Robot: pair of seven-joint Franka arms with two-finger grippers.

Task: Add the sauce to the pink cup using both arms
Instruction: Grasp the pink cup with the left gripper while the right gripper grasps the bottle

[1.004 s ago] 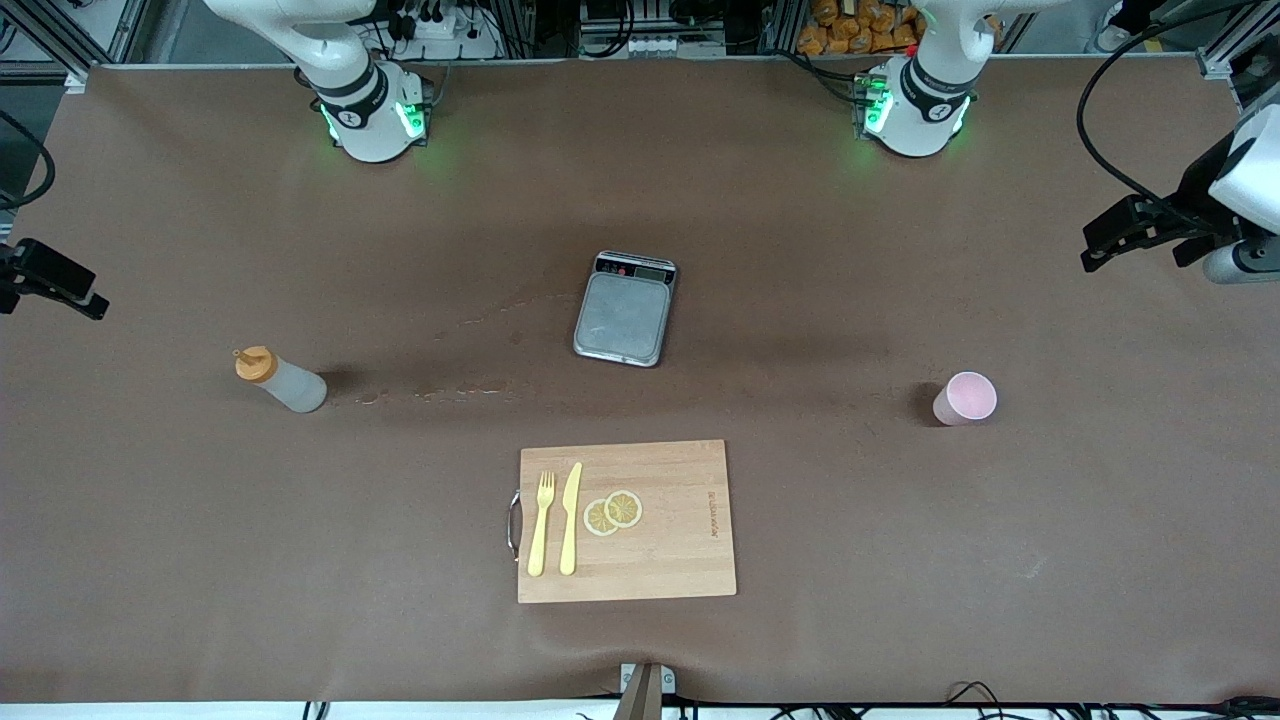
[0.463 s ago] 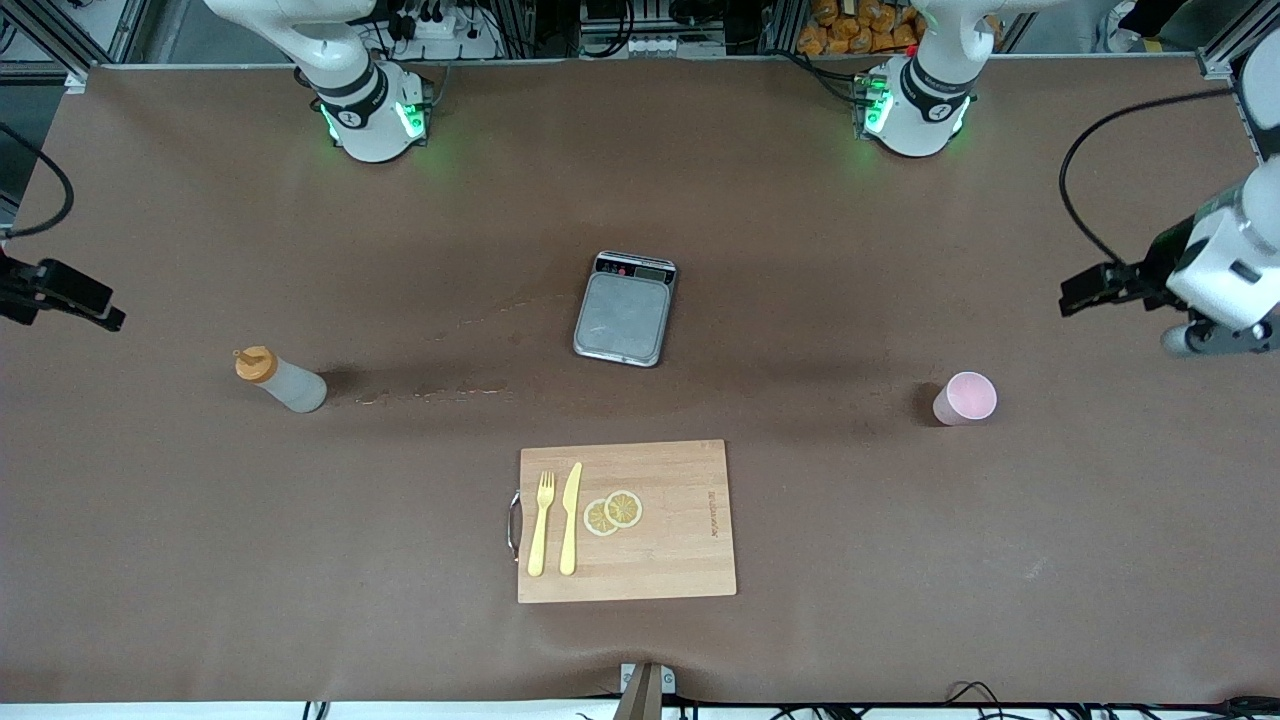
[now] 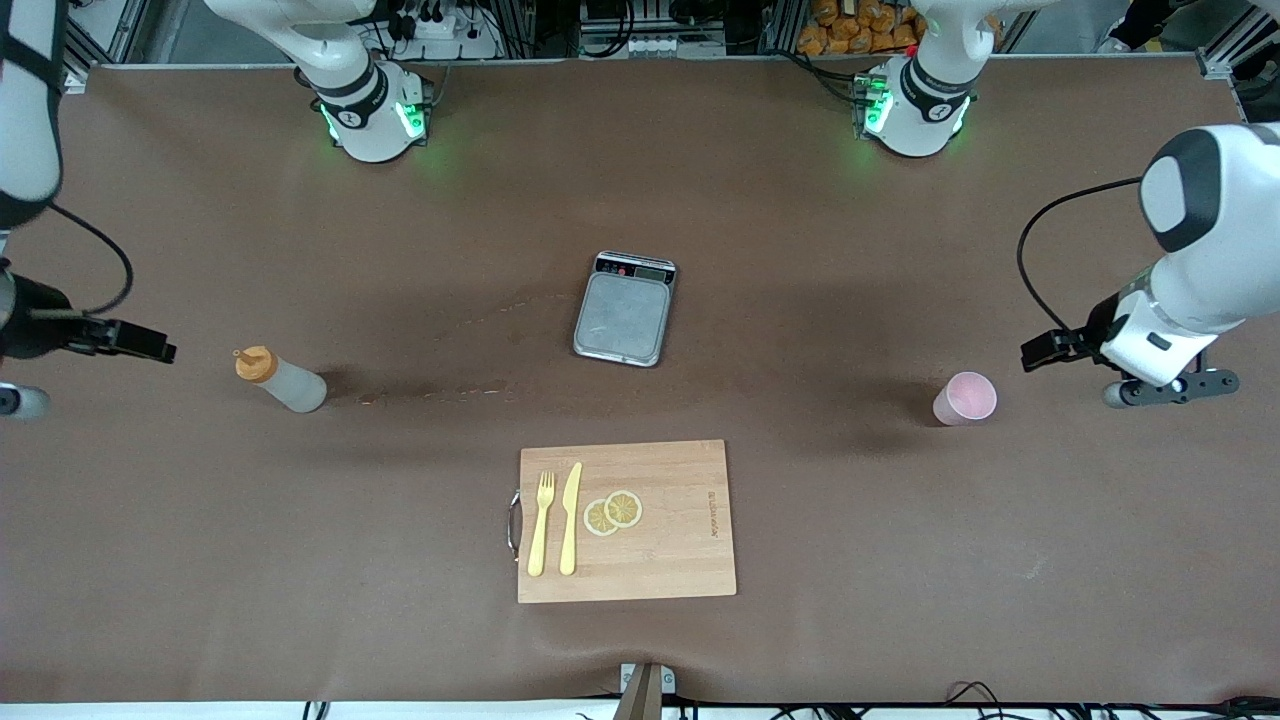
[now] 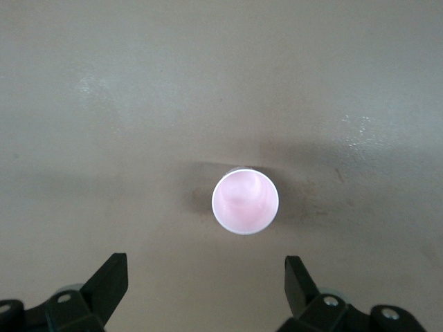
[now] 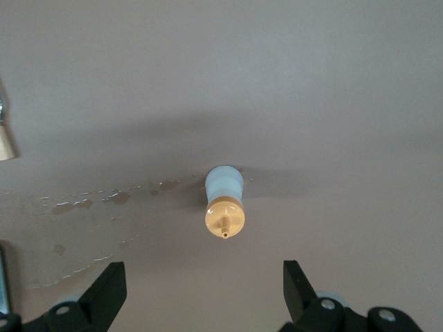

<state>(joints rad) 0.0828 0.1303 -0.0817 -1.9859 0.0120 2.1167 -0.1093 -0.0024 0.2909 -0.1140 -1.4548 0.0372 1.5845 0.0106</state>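
Observation:
I should set the cup (image 3: 966,398) up for the sauce, so I need to grab the pink cup's rim with my left gripper next.
The sauce bottle (image 3: 283,382), translucent with an orange cap, stands upright toward the right arm's end of the table. It also shows in the right wrist view (image 5: 224,190), seen from above. The pink cup (image 3: 966,398) stands upright toward the left arm's end and shows in the left wrist view (image 4: 245,200). My left gripper (image 4: 205,283) is open and empty. It hangs over bare table (image 3: 1168,388) beside the cup, apart from it. My right gripper (image 5: 201,290) is open and empty over bare table beside the bottle, at the edge of the front view (image 3: 18,400).
A grey kitchen scale (image 3: 623,318) sits mid-table. A wooden cutting board (image 3: 680,550) nearer the front camera holds a yellow fork (image 3: 540,522), a yellow knife (image 3: 571,516) and two lemon slices (image 3: 613,512). Wet streaks (image 3: 440,395) mark the table between bottle and scale.
Both arms have come down and inward. The left gripper has moved toward the cup and the right gripper toward the bottle. Cup and bottle have not moved.

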